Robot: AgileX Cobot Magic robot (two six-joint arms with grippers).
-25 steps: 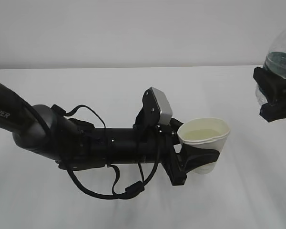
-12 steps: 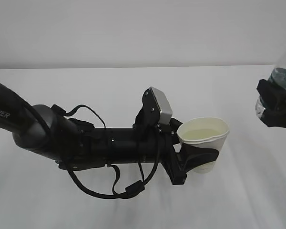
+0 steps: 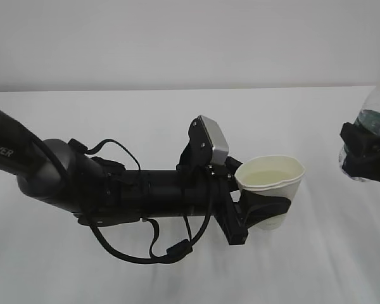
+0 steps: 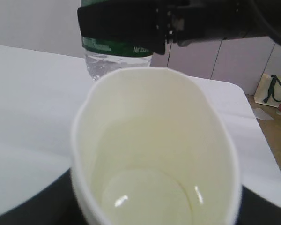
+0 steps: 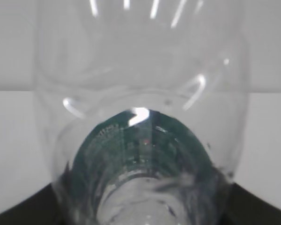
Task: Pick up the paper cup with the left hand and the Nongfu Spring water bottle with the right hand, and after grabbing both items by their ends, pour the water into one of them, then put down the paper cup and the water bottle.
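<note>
The bottle's lower end (image 3: 353,172) is above the white table, so I should keep the bottle in my right gripper. I should first move it about 13 cm outward over the table and lower it about 10 cm, then let go.
The white paper cup (image 3: 270,190) is held upright above the table, with my left gripper (image 3: 268,211) shut on its lower wall. The water (image 4: 147,197) stands high in the cup, inside its squeezed, oval rim (image 4: 154,75). At the right edge of the exterior view my right gripper (image 3: 367,155) is shut on the clear Nongfu Spring water bottle (image 3: 379,114), level with the cup and apart from it. In the left wrist view the bottle's green label (image 4: 114,47) shows just behind the cup. The bottle (image 5: 140,117) fills the right wrist view.
The white table (image 3: 177,120) runs under both arms, with a pale wall behind it. My left arm and its looped cables (image 3: 145,247) stretch across the middle. In the left wrist view the table's edge (image 4: 255,126) drops to a floor with a bag (image 4: 271,89).
My right gripper has come down with the bottle at the right edge of the view. The left arm and the cup have stayed still.
</note>
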